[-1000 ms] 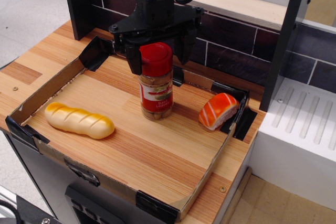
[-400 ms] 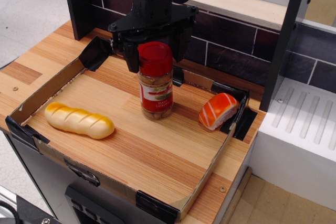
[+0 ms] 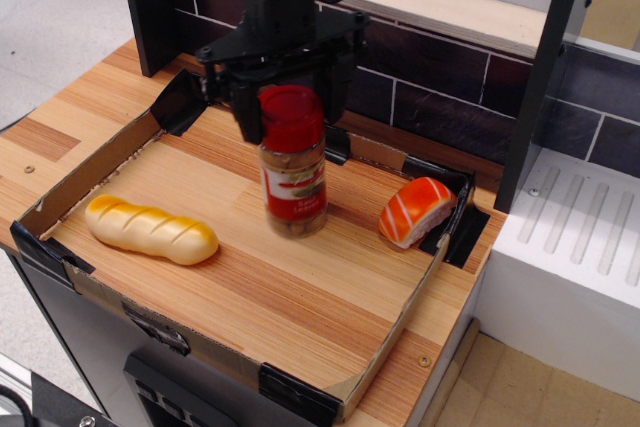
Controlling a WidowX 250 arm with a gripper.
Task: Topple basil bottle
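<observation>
The basil bottle [image 3: 293,182] needs to be toppled onto the tray, so my gripper, which already holds it by its red lid [image 3: 291,119], should tilt it over next.
The basil bottle [image 3: 293,182], a clear jar with a red lid and a red-and-white label, stands in the middle of the cardboard tray [image 3: 95,162]. It leans slightly, lid toward the left, and looks motion-blurred. My black gripper [image 3: 291,119] is closed on the lid. Its two fingers [image 3: 247,122] stand on either side of the lid at lid height. They hold the lid between them.
A yellow bread roll [image 3: 150,229] lies at the tray's left front. A salmon sushi piece [image 3: 415,211] sits at the tray's right wall. A dark brick wall [image 3: 440,77] runs behind. A black post [image 3: 540,67] and a white ribbed unit [image 3: 580,237] stand to the right.
The gripper has shifted left and slightly back. The bottle's lid has moved left with it, and the bottle has gone from upright to slightly tilted and blurred.
</observation>
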